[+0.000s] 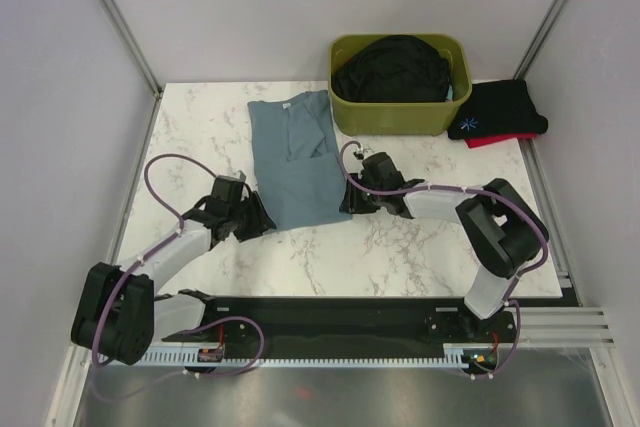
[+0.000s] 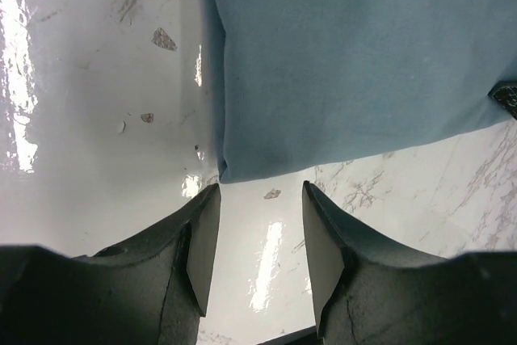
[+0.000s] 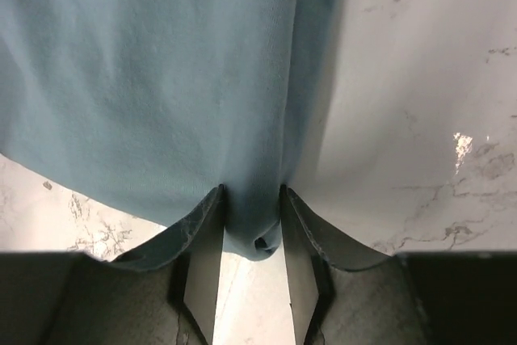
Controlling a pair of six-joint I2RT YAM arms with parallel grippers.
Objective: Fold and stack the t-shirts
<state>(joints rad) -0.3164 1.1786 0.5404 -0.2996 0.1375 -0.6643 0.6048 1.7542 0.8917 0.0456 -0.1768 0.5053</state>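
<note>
The teal-blue t-shirt's loose near corner [image 1: 275, 227] [image 2: 233, 171] should be gripped next by my left gripper. It needs to match my right gripper's corner, so the t-shirt's near end can be folded over evenly.
A dusty teal-blue t-shirt [image 1: 295, 162] lies folded into a long strip on the marble table [image 1: 400, 247]. Its near end points toward the arms. My right gripper [image 1: 345, 199] is at the strip's near right corner. In the right wrist view the cloth [image 3: 161, 78] bunches between the fingertips and touches both, so the right gripper [image 3: 251, 191] is shut on it. My left gripper [image 1: 262, 219] sits at the near left corner. In the left wrist view it [image 2: 260, 187] is open, just short of the shirt's [image 2: 363, 62] corner, with only bare table between its fingers.
An olive-green bin [image 1: 395, 119] at the back holds a black t-shirt [image 1: 392, 69]. To its right lies a folded black t-shirt with blue print [image 1: 500, 109] on top of a red one [image 1: 495, 139]. Walls close in on both sides.
</note>
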